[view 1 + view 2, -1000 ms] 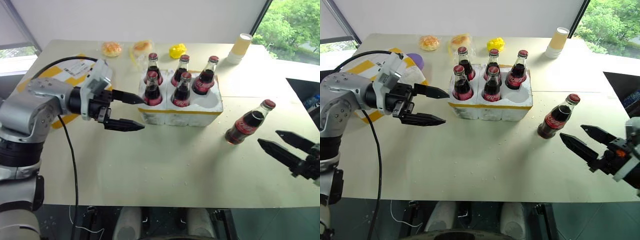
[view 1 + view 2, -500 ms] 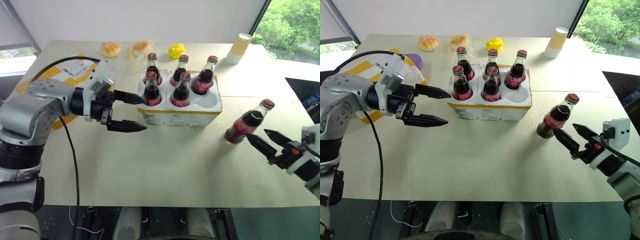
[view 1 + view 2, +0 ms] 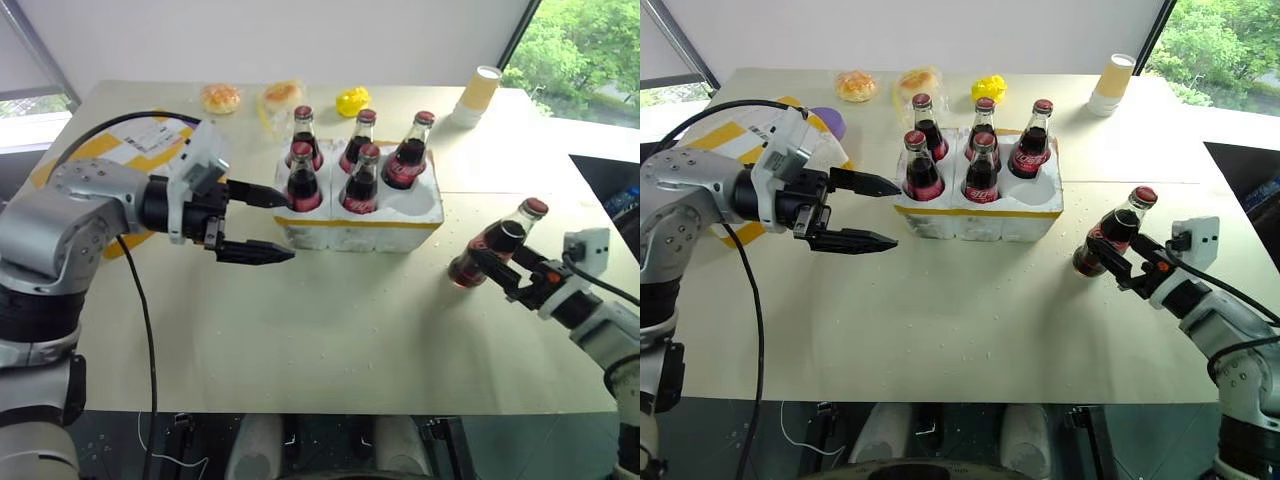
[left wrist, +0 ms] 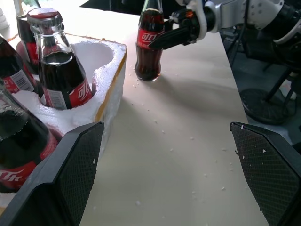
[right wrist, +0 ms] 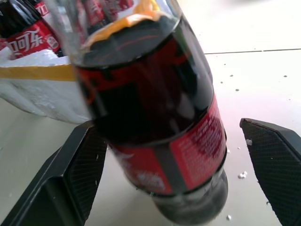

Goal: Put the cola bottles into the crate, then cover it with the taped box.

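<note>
My right gripper's fingers stand on both sides of the label, so it is time to close on the bottle's red label [image 3: 482, 254] [image 5: 176, 162] now.
The crate [image 3: 400, 235], a low white foam tray with a thin yellow band, stands mid-table with several cola bottles [image 3: 362, 180] upright in its sockets; its front right socket is empty. One more cola bottle [image 3: 497, 243] stands loose on the table to the right. My right gripper [image 3: 490, 262] is open with a finger on each side of that bottle's lower body [image 5: 160, 117], not closed on it. My left gripper [image 3: 287, 227] hovers open at the crate's left end, holding nothing. The taped box [image 3: 135, 140] lies at the far left, partly hidden behind my left arm.
Two bread rolls [image 3: 222, 97], a yellow object [image 3: 354, 101] and a stack of paper cups [image 3: 480, 92] sit along the table's far edge. A purple item [image 3: 832, 122] lies by the taped box. Bare tabletop [image 3: 350, 320] stretches in front of the crate.
My right gripper has moved forward across the table to the loose bottle and now straddles it. The left gripper and the bottles have stayed put.
</note>
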Robot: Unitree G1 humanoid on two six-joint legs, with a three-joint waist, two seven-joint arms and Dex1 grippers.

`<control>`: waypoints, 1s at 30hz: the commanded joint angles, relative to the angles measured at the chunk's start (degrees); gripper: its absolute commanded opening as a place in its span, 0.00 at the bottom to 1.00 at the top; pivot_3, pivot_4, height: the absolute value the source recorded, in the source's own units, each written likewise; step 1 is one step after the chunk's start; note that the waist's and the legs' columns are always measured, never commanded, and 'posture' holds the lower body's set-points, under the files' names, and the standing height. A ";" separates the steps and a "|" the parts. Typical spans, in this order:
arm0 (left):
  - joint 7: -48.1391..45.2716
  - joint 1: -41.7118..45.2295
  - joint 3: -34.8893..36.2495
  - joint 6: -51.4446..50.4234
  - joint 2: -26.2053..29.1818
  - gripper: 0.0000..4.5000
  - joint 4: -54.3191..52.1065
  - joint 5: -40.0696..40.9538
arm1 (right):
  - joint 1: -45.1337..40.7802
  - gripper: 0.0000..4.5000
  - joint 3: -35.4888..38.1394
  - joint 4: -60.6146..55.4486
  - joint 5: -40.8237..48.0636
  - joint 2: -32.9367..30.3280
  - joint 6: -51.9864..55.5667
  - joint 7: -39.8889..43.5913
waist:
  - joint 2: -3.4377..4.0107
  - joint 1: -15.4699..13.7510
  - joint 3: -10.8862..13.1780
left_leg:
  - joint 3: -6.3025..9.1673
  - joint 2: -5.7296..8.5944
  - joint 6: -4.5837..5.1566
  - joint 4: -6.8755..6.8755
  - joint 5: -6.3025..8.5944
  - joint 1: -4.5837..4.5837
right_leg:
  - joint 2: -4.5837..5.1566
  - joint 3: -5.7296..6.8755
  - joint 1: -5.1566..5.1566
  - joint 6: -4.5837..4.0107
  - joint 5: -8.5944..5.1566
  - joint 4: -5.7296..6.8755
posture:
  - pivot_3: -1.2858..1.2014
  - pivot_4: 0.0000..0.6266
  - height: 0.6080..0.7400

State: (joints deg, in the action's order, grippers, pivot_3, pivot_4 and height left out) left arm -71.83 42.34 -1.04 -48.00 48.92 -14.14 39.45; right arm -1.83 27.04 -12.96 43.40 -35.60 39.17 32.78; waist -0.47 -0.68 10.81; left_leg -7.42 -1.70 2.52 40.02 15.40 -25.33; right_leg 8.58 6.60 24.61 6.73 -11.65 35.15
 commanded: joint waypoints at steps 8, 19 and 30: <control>2.01 -0.42 1.78 -0.48 0.40 1.00 -2.43 2.05 | -3.10 0.63 2.85 -3.77 3.04 -2.72 0.32 1.30 | 0.07 0.00 0.04 | -0.01 0.00 -0.02 -0.01 -0.01 -0.01 | 0.00 0.00 0.02 0.01 0.00 0.01 | 0.52 0.24 1.00; 3.87 -1.36 2.63 -0.09 0.56 1.00 -3.05 2.79 | -29.42 0.63 0.77 -3.65 14.39 -9.08 8.01 -3.76 | 0.44 0.21 0.26 | -0.16 0.00 -0.09 -0.12 -0.07 -0.04 | -0.14 -0.15 0.24 -0.01 0.00 0.07 | 0.52 0.24 1.00; 5.77 -2.37 4.15 -0.58 1.36 1.00 -4.51 3.88 | -34.04 0.63 -12.72 1.69 5.67 -3.85 4.21 0.16 | 0.42 0.01 0.27 | -0.18 0.08 -0.05 -0.04 -0.05 -0.12 | -0.03 -0.14 0.23 0.01 0.01 0.05 | 0.52 0.24 1.00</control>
State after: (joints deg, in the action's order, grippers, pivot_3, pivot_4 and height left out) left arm -66.26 40.02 1.05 -48.52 49.46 -16.89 42.46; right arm -32.97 13.20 -10.40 49.74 -39.38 46.73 31.84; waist -0.05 -0.67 11.08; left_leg -7.60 -1.60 2.47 39.98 15.35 -25.45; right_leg 8.55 6.46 24.84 6.74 -11.63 35.20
